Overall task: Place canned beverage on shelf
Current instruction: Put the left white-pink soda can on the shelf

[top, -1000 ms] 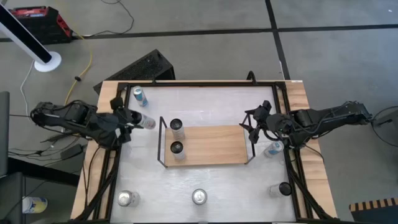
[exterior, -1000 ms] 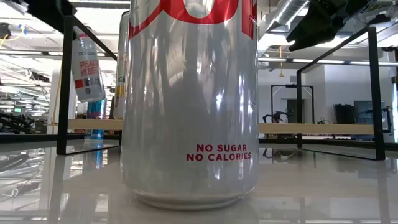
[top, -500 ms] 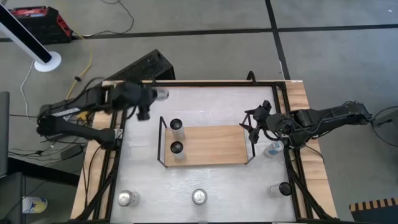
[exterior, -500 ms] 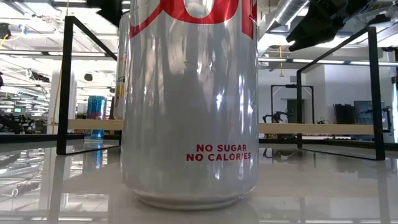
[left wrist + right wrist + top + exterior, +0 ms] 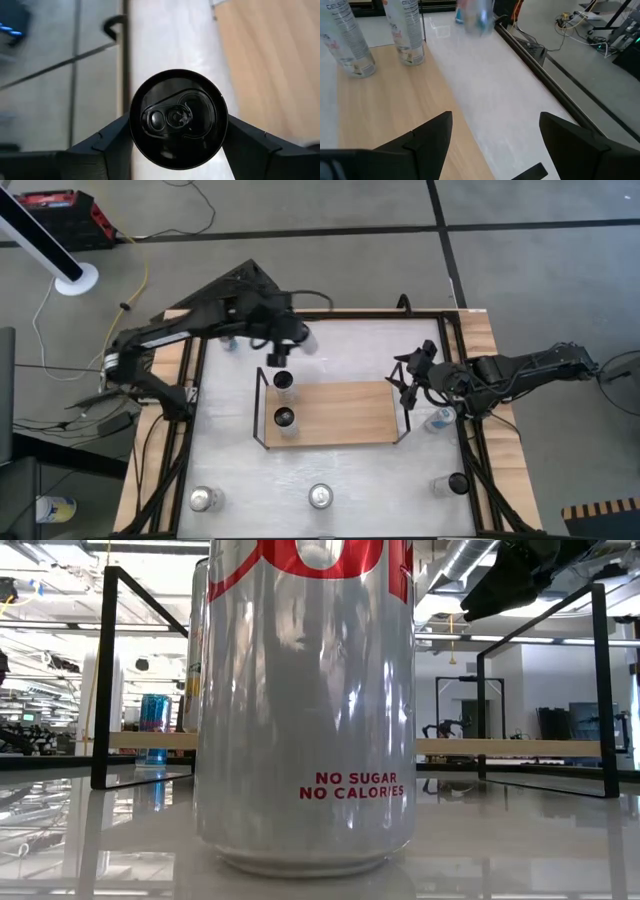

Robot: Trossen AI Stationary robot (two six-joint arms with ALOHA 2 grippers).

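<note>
My left gripper should keep holding the can, move it about 9 cm across, over the board, and lower it about 9 cm before letting go, because the can hangs beyond the shelf board's far edge.
My left gripper hangs over the table's far left, just beyond the shelf's left end, shut on a pale can with a black top. The shelf is a light-wood board in a black wire frame. Two cans stand upright on the left end of the board. My right gripper waits open by the shelf's right end rail, with nothing between its fingers. My left gripper pinches the can between its two fingers, on opposite sides of the wall just below the black top rim. The fingers lie along the can, whose top faces back toward the wrist. The can is tilted and lifted clear of the table.
Three cans stand along the near edge, and the middle one fills the low view. Another can stands right of the shelf, and a blue one at the far left. Black rails border the table.
My left gripper has swung with the can from the table's left edge toward the far edge, then right, ending beside the shelf's far left corner. It has risen and rolled on the way. The can has moved right in the low view, out of sight behind the big near can.
</note>
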